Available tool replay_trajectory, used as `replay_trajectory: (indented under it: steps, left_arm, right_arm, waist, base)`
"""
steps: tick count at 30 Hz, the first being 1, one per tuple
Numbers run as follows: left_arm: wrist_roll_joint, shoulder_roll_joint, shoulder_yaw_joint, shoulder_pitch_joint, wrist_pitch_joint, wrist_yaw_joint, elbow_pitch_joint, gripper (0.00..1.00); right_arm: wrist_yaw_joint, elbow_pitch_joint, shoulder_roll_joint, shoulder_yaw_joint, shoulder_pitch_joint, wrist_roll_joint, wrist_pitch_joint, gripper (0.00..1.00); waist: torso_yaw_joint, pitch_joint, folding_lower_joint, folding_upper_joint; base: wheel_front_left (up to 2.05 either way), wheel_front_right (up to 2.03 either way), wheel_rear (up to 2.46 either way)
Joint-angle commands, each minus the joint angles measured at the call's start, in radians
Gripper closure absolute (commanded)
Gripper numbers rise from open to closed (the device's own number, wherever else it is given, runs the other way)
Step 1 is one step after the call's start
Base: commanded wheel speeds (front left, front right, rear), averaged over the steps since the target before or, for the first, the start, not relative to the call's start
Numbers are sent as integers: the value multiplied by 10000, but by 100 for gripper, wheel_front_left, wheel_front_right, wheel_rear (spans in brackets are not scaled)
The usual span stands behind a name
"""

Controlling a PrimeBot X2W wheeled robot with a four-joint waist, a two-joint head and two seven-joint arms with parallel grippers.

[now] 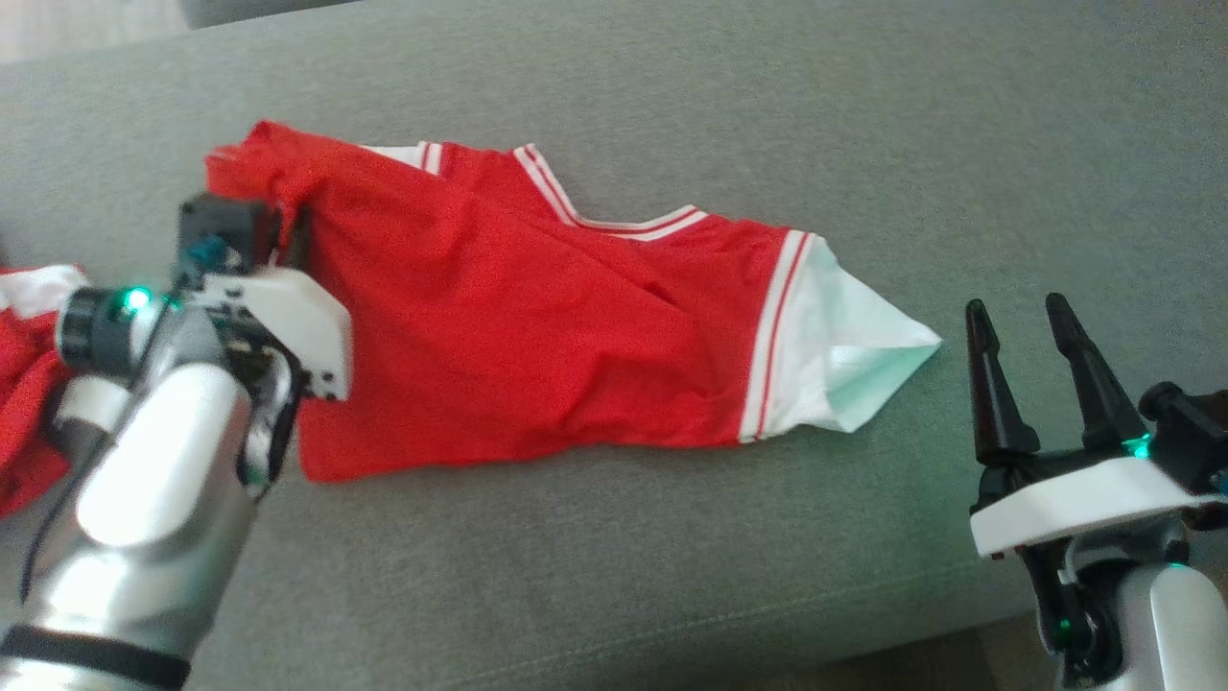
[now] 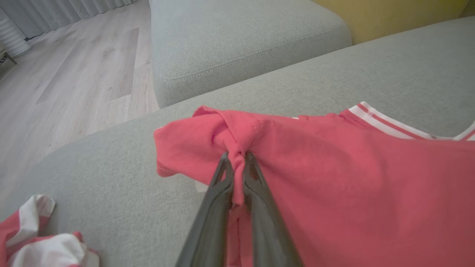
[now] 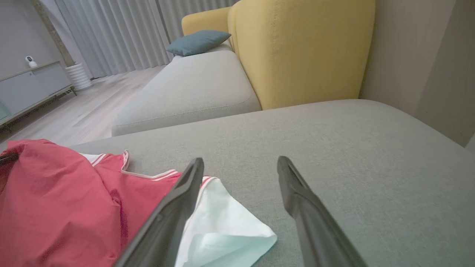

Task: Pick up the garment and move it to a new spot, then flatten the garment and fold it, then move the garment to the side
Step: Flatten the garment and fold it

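The white sleeve [image 1: 844, 345] gapes open and its pointed hem corner [image 1: 930, 342] stands out, so my right gripper will next pick up the shirt by that hem corner.
The garment [image 1: 518, 317] is a red shirt with white-striped trim and a white sleeve, lying rumpled across the grey sofa cushion [image 1: 672, 576]. My left gripper [image 2: 237, 157] is shut on a bunched red fold near the garment's left edge, the cloth pinched between both fingers. From the head camera that gripper [image 1: 288, 235] sits at the shirt's left side. My right gripper [image 1: 1022, 317] stands open above the cushion, just right of the white sleeve [image 1: 844, 345]. Between the open right fingers [image 3: 178, 200] lies bare cushion, with the white sleeve [image 3: 226, 230] beside the left one.
Another red and white cloth [image 1: 24, 384] lies at the cushion's far left, also at the corner [image 2: 41, 241] of the left wrist view. A second grey cushion [image 3: 189, 92], a yellow sofa back [image 3: 297, 48], a teal pillow [image 3: 198, 41] and wood floor [image 2: 66, 81] lie beyond.
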State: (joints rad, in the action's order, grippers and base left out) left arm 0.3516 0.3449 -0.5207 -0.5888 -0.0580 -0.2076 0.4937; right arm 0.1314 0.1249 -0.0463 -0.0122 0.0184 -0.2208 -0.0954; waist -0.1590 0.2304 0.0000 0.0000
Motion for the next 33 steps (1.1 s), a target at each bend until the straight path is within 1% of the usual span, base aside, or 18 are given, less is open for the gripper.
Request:
replay_trajectory:
  steps: [1,3,4,5,6,8,9,10,14,17,23,26,30,33]
  left_arm:
    - [-66,421,518,-657,131,69,41,100]
    - [191,342,641,-855,109,250,569,100]
    - [317,300,701,-899,101,318,822,92]
    - [454,256,765,-919,77,380,1060,48]
    - [603,174,831,-914,115,448,1231,0]
    - [815,41,942,-836,309,512,1444,0]
    - [875,0,1017,-768,512,464,1470,0]
    - [951,-80,1167,-554,1035,304,1399,0]
    - [885,-255,1391,159,2391,-245,619,0]
    - [747,-256,1544,854,2920,-661,-288,0]
    - [215,-171,1814,2497,3176,-1489,-2649,0]
    - [-21,-148,1868,3378,3190,-1810,-3631,0]
    - [-231,-129,1753,4420,3172,-2165,-4453,0]
    - [-281,-101,1655,4776,3111,-2262,-4719,0]
  right_arm:
    - [-7,302,-55,181,435,-71,165,0]
    - [-7,237,-52,211,497,-102,212,0]
    - [-7,201,-51,235,524,-110,235,0]
    - [-7,171,-50,262,550,-117,254,0]
    - [-7,143,-49,274,565,-123,278,0]
    - [-7,109,-47,269,572,-120,317,0]
    - [-7,100,-46,277,576,-113,331,0]
    - [-7,87,-46,324,587,-84,352,0]
    - [-7,72,-46,342,563,-10,334,0]
    - [-7,81,-87,383,509,51,269,0]
    - [-7,188,-166,358,234,151,69,0]
    - [-7,208,-181,396,57,176,-32,0]
    - [-7,255,-210,461,-201,205,-175,0]
    - [-7,300,-227,483,-323,216,-243,0]
  waist:
    - [-245,109,0,0]
    - [-411,142,0,0]
    - [-481,139,0,0]
    - [-546,150,0,0]
    - [-580,142,0,0]
    - [-607,130,0,0]
    - [-612,120,0,0]
    - [-574,63,0,0]
    - [-332,-149,0,0]
    - [-110,-375,0,0]
    - [388,-822,0,0]
    - [579,-1035,0,0]
    - [768,-1271,0,0]
    - [835,-1338,0,0]
  base:
    - [0,0,0]
    - [0,0,0]
    - [0,0,0]
    - [0,0,0]
    - [0,0,0]
    - [0,0,0]
    - [0,0,0]
    - [0,0,0]
    - [0,0,0]
    - [0,0,0]
    - [0,0,0]
    - [0,0,0]
    - [0,0,0]
    - [0,0,0]
